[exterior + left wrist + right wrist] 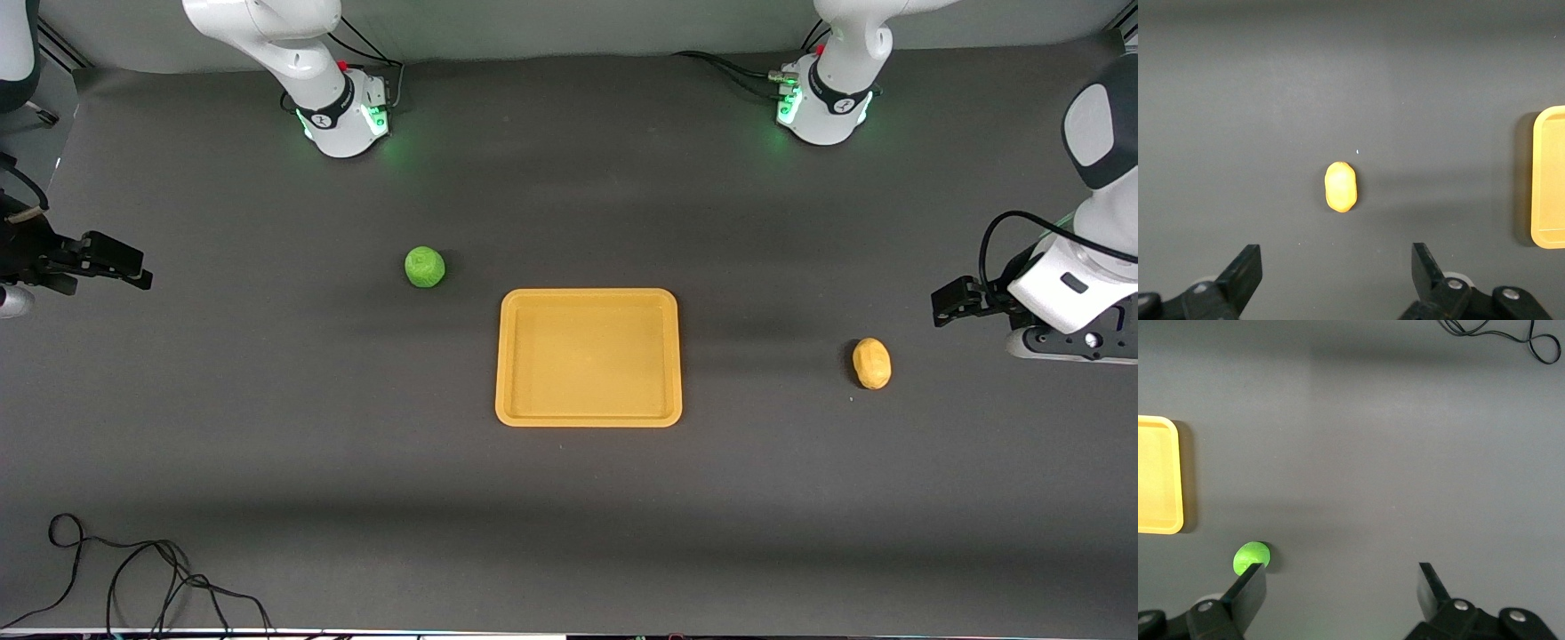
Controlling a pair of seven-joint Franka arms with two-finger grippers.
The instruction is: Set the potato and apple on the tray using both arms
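Note:
I will next grab the potato by its rounded middle (872, 364) with my left gripper. Then I can put it on the orange-yellow tray (589, 295).
The orange-yellow tray (589, 295) lies flat and empty in the middle of the table. The green apple (425, 267) sits on the table toward the right arm's end, a little farther from the front camera than the tray. The yellow-tan potato (872, 363) lies toward the left arm's end. My left gripper (948, 302) hangs open over the table beside the potato (1341, 187), with the tray's edge (1550, 177) off to one side. My right gripper (124, 265) hangs open over the right arm's end of the table. In its wrist view the right gripper (1341, 577) is empty, and the apple (1250, 558) peeks out by one fingertip.
A loose black cable (133, 578) lies at the table's near corner at the right arm's end; the same cable (1501, 333) shows in the right wrist view. The arm bases (342, 120) (822, 111) stand along the table's edge farthest from the front camera.

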